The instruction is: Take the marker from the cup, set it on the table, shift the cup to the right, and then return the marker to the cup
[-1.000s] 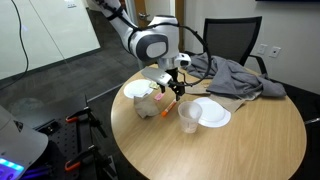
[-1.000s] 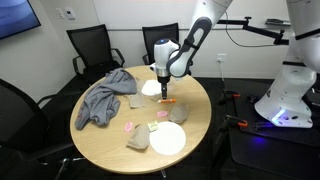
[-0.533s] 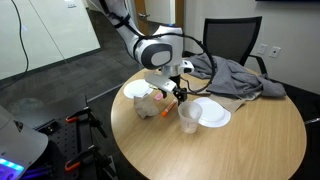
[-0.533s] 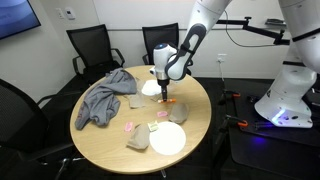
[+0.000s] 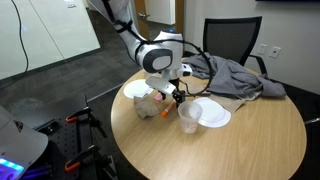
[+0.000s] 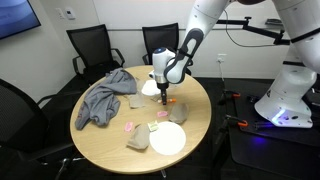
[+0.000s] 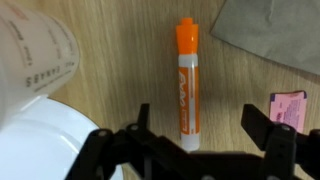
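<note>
The marker's lower body [image 7: 189, 115] is between the robot's open fingers and away from the cup, so the gripper should close on the marker's lower body.
The orange-red marker [image 7: 186, 85] lies flat on the wood table [image 7: 110, 90], cap pointing away from the wrist camera. It also shows in an exterior view [image 6: 168, 101]. My gripper [image 7: 198, 125] is open just above it, one finger on each side of the marker's lower end, and I cannot tell if they touch it. The gripper shows low over the table in both exterior views [image 5: 172, 93] [image 6: 163, 92]. The clear cup [image 5: 189, 117] stands upright and empty close beside the gripper, also at the wrist view's top left [image 7: 35, 50].
A white plate [image 5: 213, 114] lies beside the cup and another [image 5: 138, 89] behind the gripper; one fills the wrist view's lower left [image 7: 30, 145]. A grey cloth [image 5: 235, 78] covers the far side of the table. Small pink items [image 6: 130, 126] lie nearby.
The gripper has come down toward the table over the marker, staying open. The marker, cup and plates have not moved.
</note>
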